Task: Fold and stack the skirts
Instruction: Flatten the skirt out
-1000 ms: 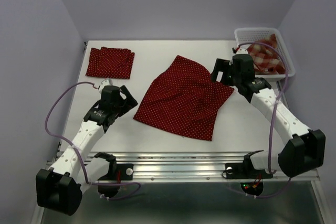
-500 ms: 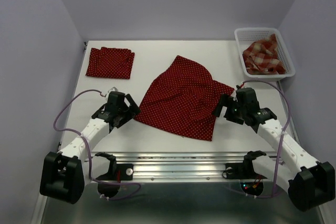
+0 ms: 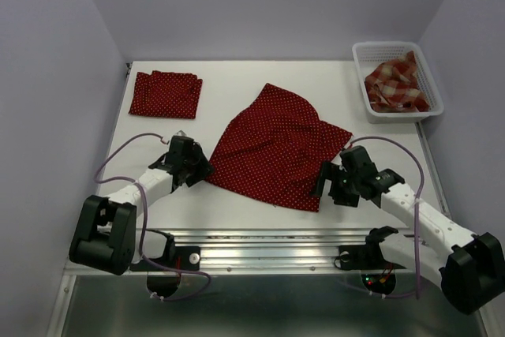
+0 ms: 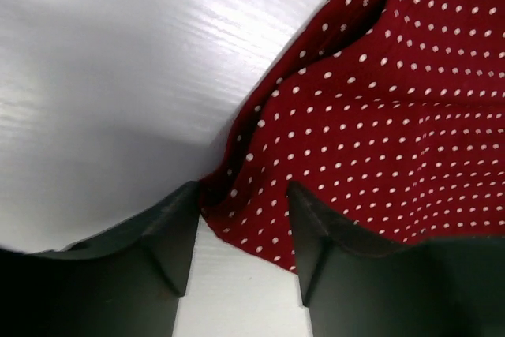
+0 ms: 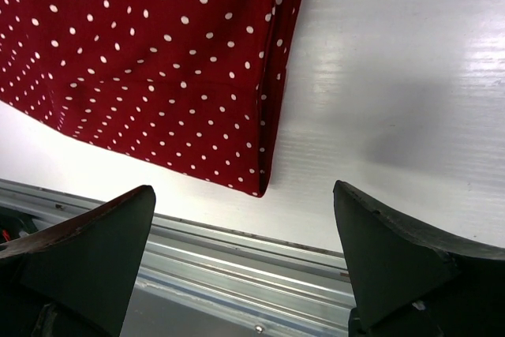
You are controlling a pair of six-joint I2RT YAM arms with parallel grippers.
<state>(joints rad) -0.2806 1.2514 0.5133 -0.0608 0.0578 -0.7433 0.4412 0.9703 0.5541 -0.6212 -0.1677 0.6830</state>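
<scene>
My right gripper grabs the dark red polka-dot skirt's near corner opposite my left gripper next, to stretch the skirt's near edge flat between both grippers for folding.
A dark red polka-dot skirt point(image 3: 276, 147) lies spread flat mid-table. My left gripper point(image 3: 201, 171) sits low at its near-left corner; in the left wrist view the jaws point(image 4: 241, 195) are partly narrowed, straddling that corner of the skirt point(image 4: 379, 116) with a gap still showing. My right gripper point(image 3: 327, 183) hovers wide open over the near-right corner; that corner of the skirt point(image 5: 158, 61) lies between the jaws point(image 5: 244, 191), untouched. A second dotted skirt point(image 3: 166, 94) lies folded at the far left. The plaid skirt point(image 3: 397, 84) is bunched in the basket.
The white mesh basket point(image 3: 398, 45) stands at the far right corner. A metal rail point(image 5: 237, 274) runs along the table's near edge just below the right gripper. Purple walls close in on three sides.
The right arm swung from beside the basket down to the spread skirt's near-right corner. The left gripper slid right onto the near-left corner and its jaws narrowed.
</scene>
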